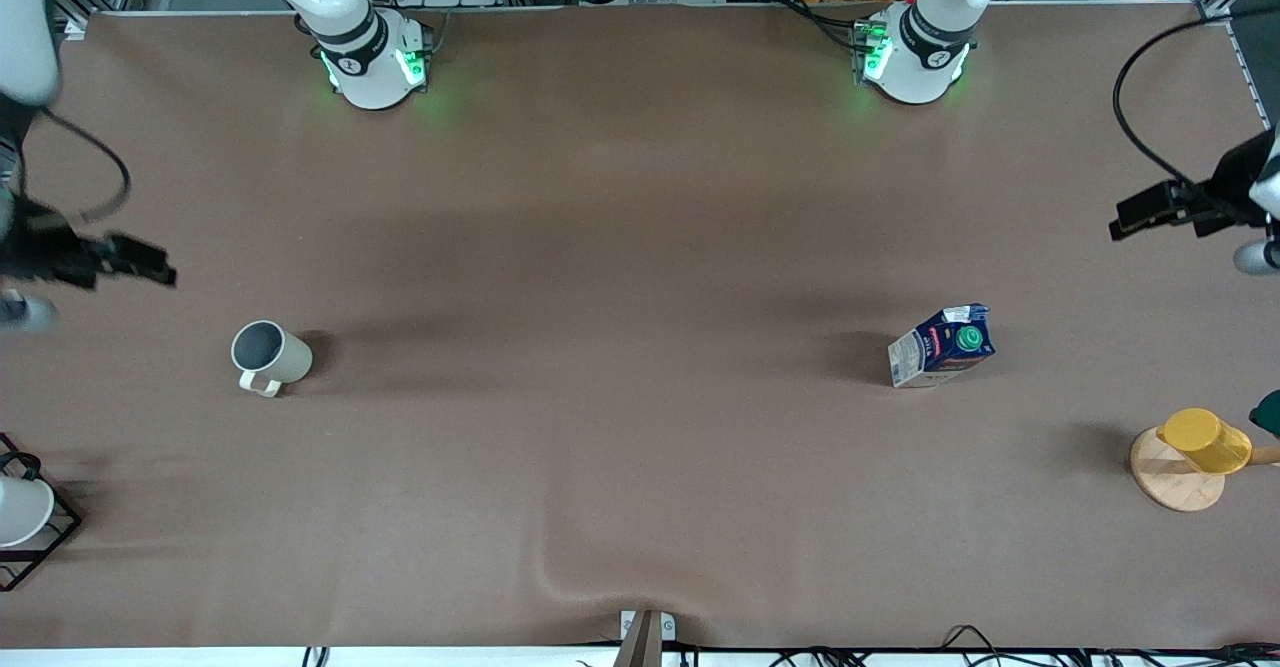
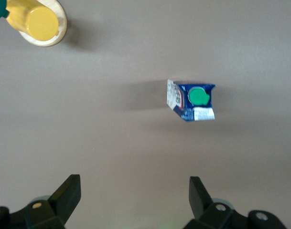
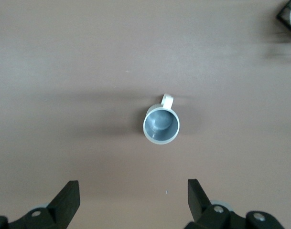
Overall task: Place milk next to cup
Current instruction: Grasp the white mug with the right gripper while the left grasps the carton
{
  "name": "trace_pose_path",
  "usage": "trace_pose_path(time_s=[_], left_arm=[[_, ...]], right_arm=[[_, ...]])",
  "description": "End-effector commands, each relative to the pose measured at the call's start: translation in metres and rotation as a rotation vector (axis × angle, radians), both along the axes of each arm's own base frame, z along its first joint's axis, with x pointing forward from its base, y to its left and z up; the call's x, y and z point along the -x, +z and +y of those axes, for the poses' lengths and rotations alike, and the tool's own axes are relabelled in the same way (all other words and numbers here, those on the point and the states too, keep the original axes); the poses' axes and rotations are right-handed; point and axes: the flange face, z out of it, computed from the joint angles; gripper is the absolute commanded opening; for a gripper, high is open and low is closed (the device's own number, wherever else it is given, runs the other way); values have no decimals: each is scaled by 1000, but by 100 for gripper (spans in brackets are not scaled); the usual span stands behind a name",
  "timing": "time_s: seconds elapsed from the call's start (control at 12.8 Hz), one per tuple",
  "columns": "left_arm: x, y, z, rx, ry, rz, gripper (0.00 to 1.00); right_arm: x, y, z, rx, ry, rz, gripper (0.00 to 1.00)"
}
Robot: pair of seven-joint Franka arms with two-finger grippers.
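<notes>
My right gripper will grip the cup (image 1: 283,356) (image 3: 160,124) by its handle next, so that the cup and the milk come to stand side by side.
The milk (image 1: 941,345) is a dark-blue carton with a green cap, upright on the brown table toward the left arm's end. It also shows in the left wrist view (image 2: 193,100). The cup (image 1: 270,355), a white mug with a grey inside, stands toward the right arm's end, far from the milk. It also shows in the right wrist view (image 3: 161,124). My left gripper (image 2: 134,191) is open and empty, up in the air, off to the side of the milk. My right gripper (image 3: 133,193) is open and empty, up in the air, off to the side of the cup.
A yellow cup (image 1: 1205,440) sits on a wooden stand (image 1: 1170,482) at the left arm's end, nearer to the front camera than the milk. A white cup (image 1: 20,512) sits in a black wire rack (image 1: 45,542) at the right arm's end.
</notes>
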Motion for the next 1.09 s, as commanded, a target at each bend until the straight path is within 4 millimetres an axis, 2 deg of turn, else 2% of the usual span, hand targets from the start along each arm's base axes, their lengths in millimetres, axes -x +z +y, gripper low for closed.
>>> trace_pose_path(time_s=[0.0, 0.16, 0.23, 0.31, 0.39, 0.62, 0.7, 0.78, 0.86, 1.02], left_arm=[[-11, -39, -4, 31, 5, 2, 100], [-21, -82, -9, 33, 17, 11, 100], [-29, -98, -18, 47, 32, 6, 100], [-35, -112, -43, 54, 21, 18, 100], [-37, -121, -52, 47, 15, 23, 100], [-43, -146, -71, 51, -11, 46, 100], [-45, -158, -71, 51, -19, 60, 100], [-48, -175, -70, 37, -30, 85, 100], [-49, -182, -77, 29, -34, 92, 100], [-50, -192, -83, 26, -44, 100, 100]], right_arm=[[-34, -71, -20, 3, -38, 27, 100], [-52, -120, -35, 6, -50, 9, 100], [-59, -141, -36, 9, -53, 0, 100], [-62, -160, -36, 9, -57, 8, 100], [-63, -180, -35, 4, -59, 31, 100], [-58, -203, -38, 6, -134, 76, 100], [-58, -214, -40, 6, -144, 90, 100], [-57, -225, -47, 6, -150, 104, 100], [-55, -239, -60, -2, -175, 117, 100], [-53, -255, -65, -13, -190, 132, 100]])
